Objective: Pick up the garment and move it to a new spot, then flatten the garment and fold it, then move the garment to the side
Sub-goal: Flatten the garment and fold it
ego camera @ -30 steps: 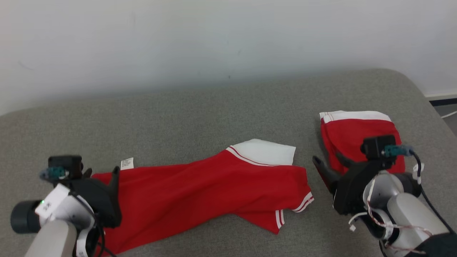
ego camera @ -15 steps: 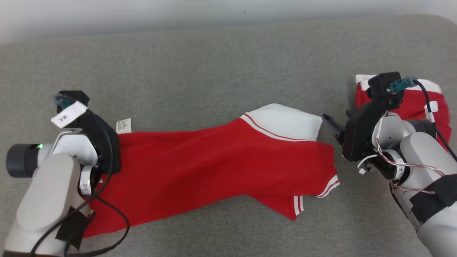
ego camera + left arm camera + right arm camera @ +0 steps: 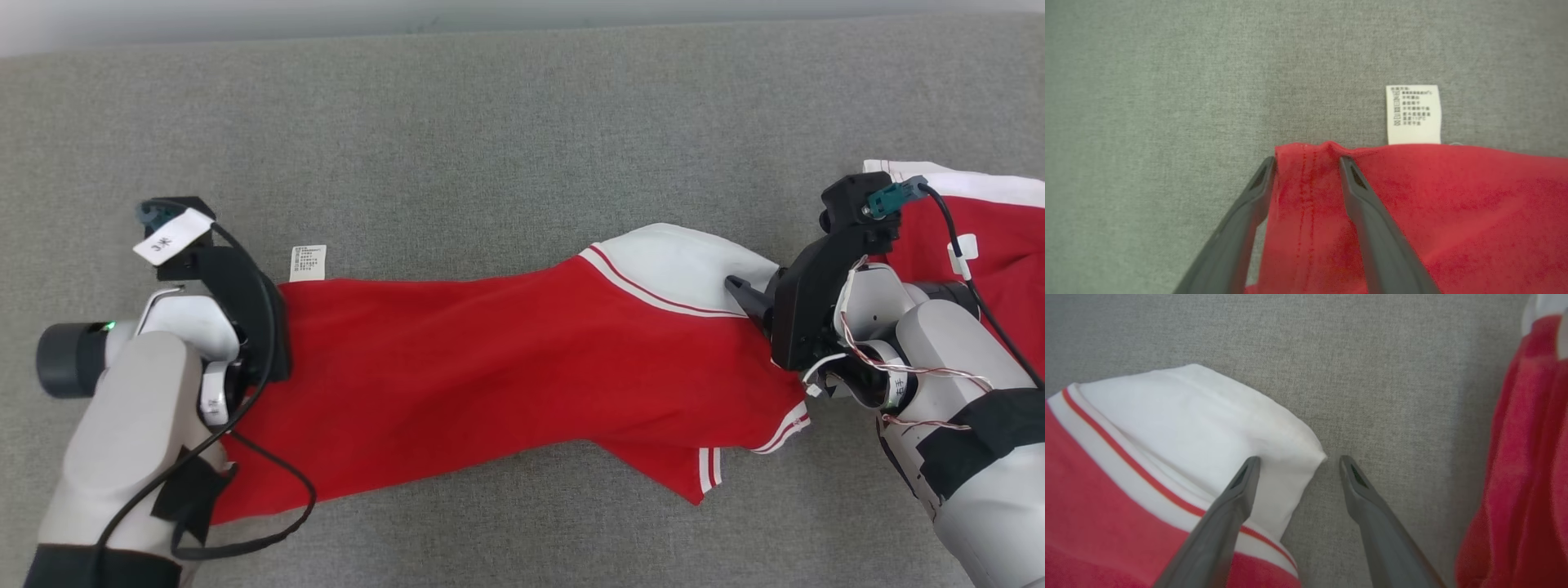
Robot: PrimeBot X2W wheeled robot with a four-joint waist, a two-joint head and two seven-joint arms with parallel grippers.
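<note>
The right gripper will grab that pointed corner (image 3: 1316, 457) next, since the white panel lies slack on the grey table with its corner raised in a small fold.
The red garment (image 3: 490, 359) with white trim lies stretched left to right on the grey table (image 3: 490, 131). My left gripper (image 3: 1306, 162) is at its left end, fingers apart on either side of the stitched hem corner (image 3: 1306, 179), the cloth slightly bunched between them. A white care label (image 3: 1413, 114) sticks out just beyond the hem. My right gripper (image 3: 1298, 460) is at the garment's right end, open. Its left finger (image 3: 1241, 486) rests on the white panel (image 3: 1200, 420), and its right finger is over bare table beside the panel's corner.
A second red and white garment (image 3: 996, 237) lies bunched at the far right, close behind my right wrist, and shows as red cloth (image 3: 1527, 457) in the right wrist view. The table's far edge meets a pale wall (image 3: 245, 20).
The head camera has tilted down. Both grippers have come down onto the garment's ends, the right one moving left to the white panel. The left fingers have narrowed a little.
</note>
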